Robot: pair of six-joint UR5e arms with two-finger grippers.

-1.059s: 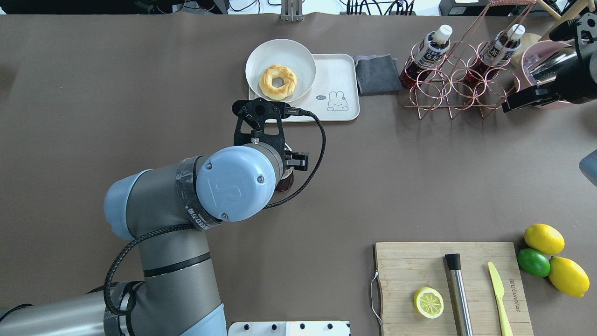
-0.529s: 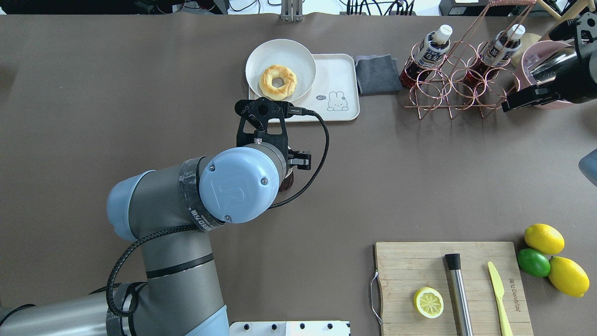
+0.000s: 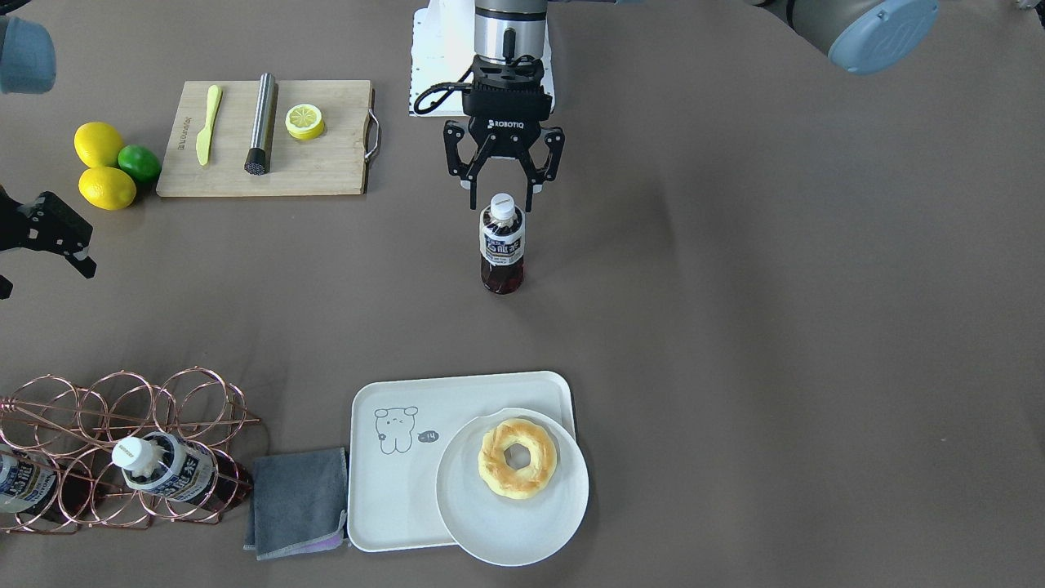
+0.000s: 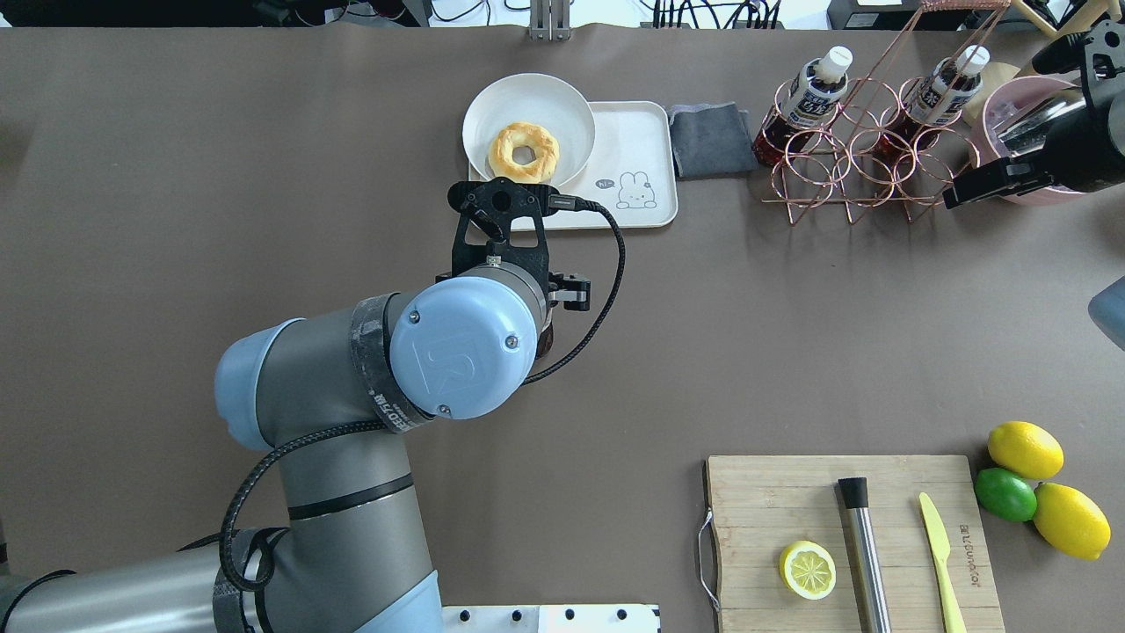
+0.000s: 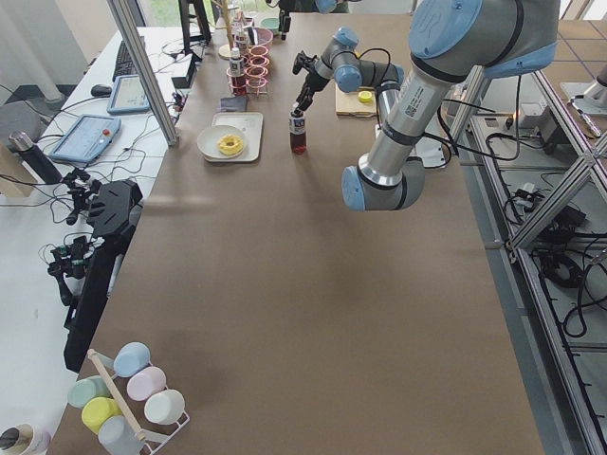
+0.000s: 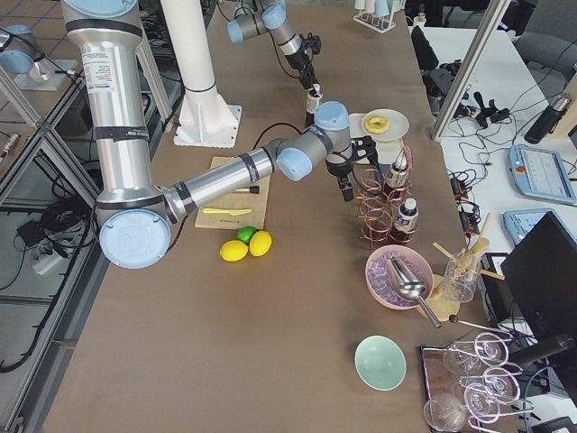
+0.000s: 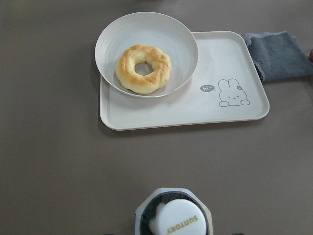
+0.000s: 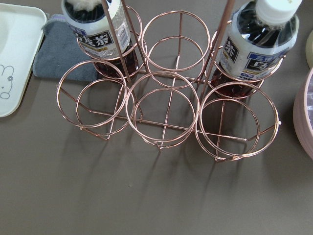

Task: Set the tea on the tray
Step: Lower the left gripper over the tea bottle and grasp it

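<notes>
The left gripper grabs the bottle by its white cap (image 3: 502,204) (image 7: 181,218) next, to place the tea on the tray.
The tea (image 3: 501,245), a small bottle of red-brown liquid with a white cap, stands upright on the brown table. My left gripper (image 3: 503,202) hangs over it, open, with its fingers on either side of the cap and apart from it. In the overhead view my left wrist covers the bottle, and only a dark edge of the tea (image 4: 546,339) shows. The left wrist view has the cap (image 7: 179,221) at its bottom edge. The cream tray (image 3: 392,482) (image 4: 635,132) (image 7: 186,108) lies farther out. My right gripper (image 3: 45,273) is open and empty beside the copper rack (image 3: 122,425).
A round white plate (image 3: 510,527) with a doughnut (image 3: 518,457) overlaps one end of the tray. A grey cloth (image 3: 298,500) lies beside the tray. Two more bottles (image 4: 813,97) (image 4: 940,92) lean in the rack (image 4: 866,158). A wooden board (image 4: 756,501) and citrus fruit (image 4: 1024,448) are near the robot's side.
My left wrist has shifted a little toward the tray and to the right in the overhead view. The bottle under it stays in place. My right arm has barely moved.
</notes>
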